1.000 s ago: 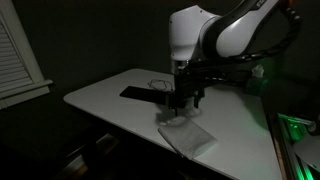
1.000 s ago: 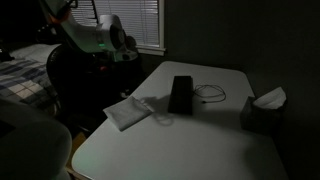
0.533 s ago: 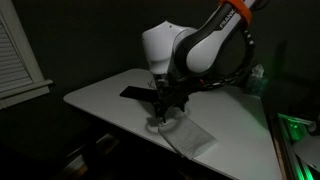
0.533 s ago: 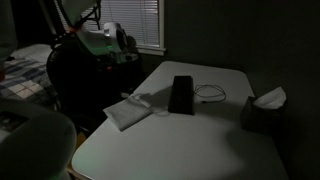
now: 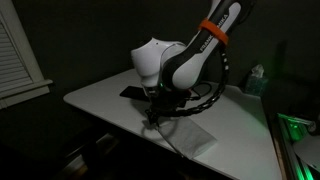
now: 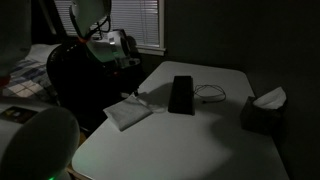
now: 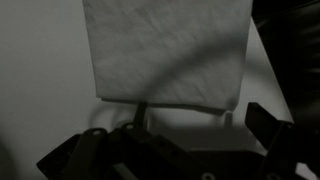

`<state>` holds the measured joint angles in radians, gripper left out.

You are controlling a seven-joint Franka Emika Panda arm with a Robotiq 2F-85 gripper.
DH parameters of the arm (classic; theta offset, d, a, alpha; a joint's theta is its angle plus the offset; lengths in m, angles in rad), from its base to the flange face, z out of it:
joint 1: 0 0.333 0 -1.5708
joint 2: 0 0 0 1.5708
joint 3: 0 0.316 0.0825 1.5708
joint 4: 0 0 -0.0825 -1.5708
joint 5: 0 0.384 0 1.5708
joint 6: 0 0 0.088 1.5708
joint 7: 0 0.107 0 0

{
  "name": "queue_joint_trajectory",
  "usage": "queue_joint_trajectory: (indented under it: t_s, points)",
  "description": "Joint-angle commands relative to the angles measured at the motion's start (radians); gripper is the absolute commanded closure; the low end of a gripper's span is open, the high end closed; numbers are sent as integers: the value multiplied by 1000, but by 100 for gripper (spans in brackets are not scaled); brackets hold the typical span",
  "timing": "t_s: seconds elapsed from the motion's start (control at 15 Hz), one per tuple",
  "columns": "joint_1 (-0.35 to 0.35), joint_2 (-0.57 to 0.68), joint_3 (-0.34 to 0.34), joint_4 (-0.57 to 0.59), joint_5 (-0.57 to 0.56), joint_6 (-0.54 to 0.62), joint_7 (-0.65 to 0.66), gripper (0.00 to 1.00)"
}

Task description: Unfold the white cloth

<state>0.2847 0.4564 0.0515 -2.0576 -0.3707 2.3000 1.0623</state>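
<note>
The gripper will reach the folded white cloth and grab it by the corner of its near edge, so the rest stays free to open out as the robot unfolds the cloth.
The white cloth [image 5: 190, 136] lies folded flat near the table's edge and also shows in an exterior view [image 6: 127, 113]. In the wrist view the cloth [image 7: 165, 50] fills the upper part as a folded rectangle, with its near edge just ahead of the fingers. My gripper [image 5: 155, 113] hangs low over the table at the cloth's end. In the wrist view the gripper [image 7: 170, 140] has its jaws wide apart with nothing between them. One dark finger [image 7: 270, 130] stands at the right, just off the cloth's corner. The room is very dark.
A black flat object [image 6: 181, 94] lies mid-table, with a thin cable [image 6: 210, 93] beside it. A tissue box [image 6: 262, 110] stands at one table edge. A window with blinds [image 6: 135, 22] is behind. The table edge [image 5: 120, 125] runs close to the cloth.
The arm has shifted a little sideways and lowered, keeping the gripper at the cloth's end. The cloth has not moved.
</note>
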Motion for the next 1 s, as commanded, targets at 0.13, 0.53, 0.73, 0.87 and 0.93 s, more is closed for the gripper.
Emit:
queue_joint_trajectory:
  t_s: [0.13,0.53,0.73,0.87,0.93]
  points:
    - [36,86,-34,77,2,-11,4,16]
    - [43,132,-43,113,19,-14,-4,33]
    - [42,137,-39,121,35,-26,-9,47]
    - [38,127,-36,114,49,-32,-12,69]
    - [38,123,-36,112,56,-40,-10,77]
